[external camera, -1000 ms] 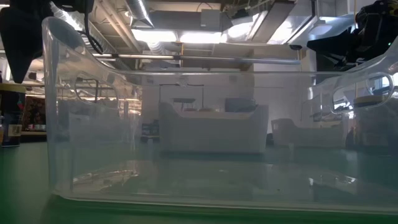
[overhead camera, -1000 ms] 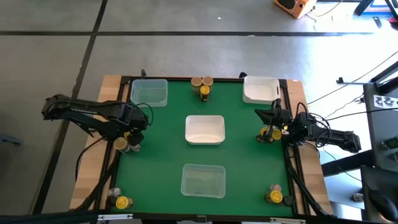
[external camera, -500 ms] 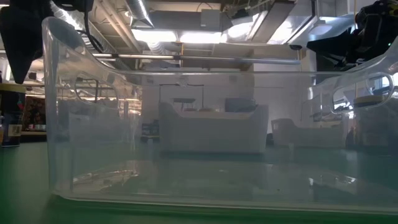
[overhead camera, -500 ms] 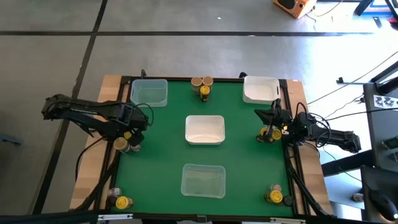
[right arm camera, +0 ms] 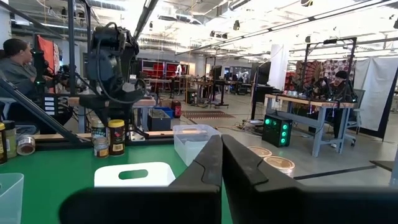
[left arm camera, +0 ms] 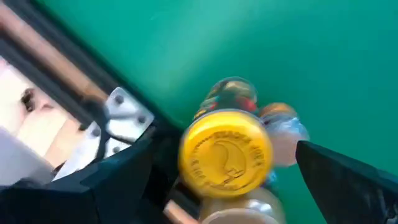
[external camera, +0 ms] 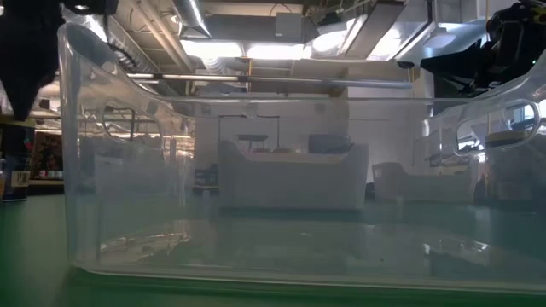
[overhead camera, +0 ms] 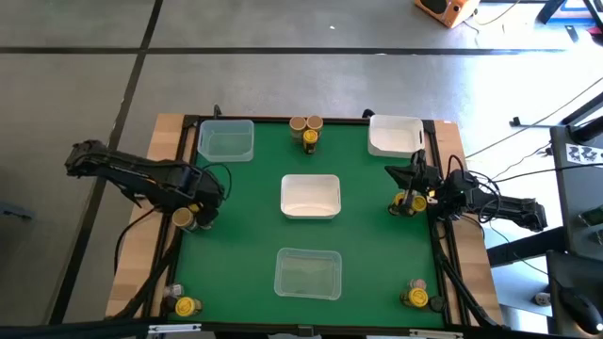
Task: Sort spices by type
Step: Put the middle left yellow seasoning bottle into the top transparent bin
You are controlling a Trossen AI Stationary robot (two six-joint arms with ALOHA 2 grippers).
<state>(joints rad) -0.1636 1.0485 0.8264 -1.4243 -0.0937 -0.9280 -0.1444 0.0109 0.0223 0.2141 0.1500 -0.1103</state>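
Note:
My fingers are above the yellow lid (left arm camera: 225, 152) in the left wrist view. My left gripper needs to go lower before it closes on the jar (left arm camera: 227, 96).
Spice jars stand in small groups on the green table. Three jars (overhead camera: 190, 211) are at the left edge, a group (overhead camera: 307, 131) at the far edge, one (overhead camera: 408, 201) at the right edge, one (overhead camera: 184, 306) at the near left corner and one (overhead camera: 415, 298) at the near right corner. My left gripper (overhead camera: 200, 193) hangs open over the left group. In the left wrist view its fingers stand on either side of a yellow-lidded jar (left arm camera: 227, 155) with gaps showing. My right gripper (right arm camera: 221, 163) is shut, level, above the right-edge jars.
A clear bin (overhead camera: 226, 139) sits far left, a white bin (overhead camera: 396, 135) far right, a white bin (overhead camera: 310, 196) in the centre and a clear bin (overhead camera: 307, 273) near. A tan-lidded jar (left arm camera: 242, 213) stands tight beside the yellow-lidded one. The near clear bin (external camera: 281, 188) fills the low view.
My left gripper has moved a little toward the near edge and down, opening over the three jars at the left edge. The jars and bins have stayed where they were.

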